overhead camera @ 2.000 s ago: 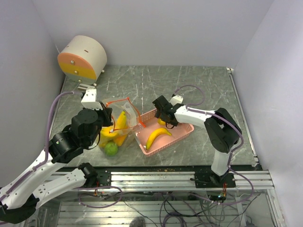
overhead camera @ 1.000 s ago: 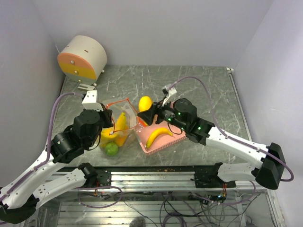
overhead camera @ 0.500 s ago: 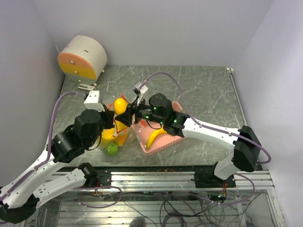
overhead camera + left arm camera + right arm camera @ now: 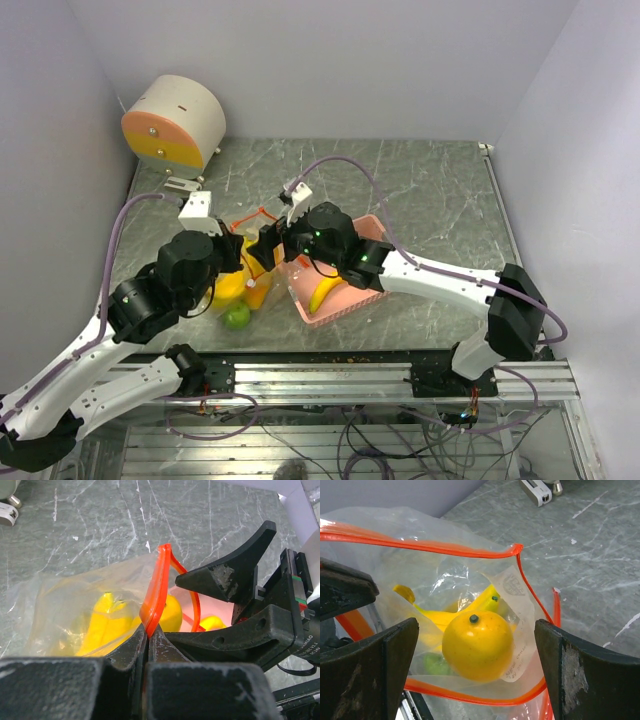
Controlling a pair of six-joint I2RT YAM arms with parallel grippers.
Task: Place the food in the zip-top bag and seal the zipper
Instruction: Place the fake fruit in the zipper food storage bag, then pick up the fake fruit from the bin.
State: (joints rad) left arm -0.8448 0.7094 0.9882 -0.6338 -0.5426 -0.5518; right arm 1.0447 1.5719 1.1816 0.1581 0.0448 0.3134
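Next, my right gripper grabs one narrow end (image 4: 337,282) of the banana in the basket, so the banana's length stays free to enter the bag's opening.
The clear zip-top bag (image 4: 247,285) lies left of the pink basket, its mouth held open. My left gripper (image 4: 238,262) is shut on the red-orange zipper strip (image 4: 156,587) at the bag's near lip; its own view shows the pinch (image 4: 147,630). My right gripper (image 4: 262,247) hangs over the bag mouth, open and empty (image 4: 476,626). Below it, inside the bag, lies a round yellow-orange fruit (image 4: 477,645) on yellow bananas (image 4: 451,616) and a green ball (image 4: 432,664). The fingers (image 4: 375,675) stand apart from the fruit. One banana (image 4: 325,292) lies in the basket.
The pink perforated basket (image 4: 350,305) sits right of the bag, partly under my right arm. A white and orange drum (image 4: 175,122) stands at the back left with a small white piece (image 4: 180,184) in front of it. Grey walls close both sides.
My right gripper carried the round yellow-orange fruit from the basket to the bag mouth and let it go; the fruit now lies inside the bag. My left gripper kept its hold.
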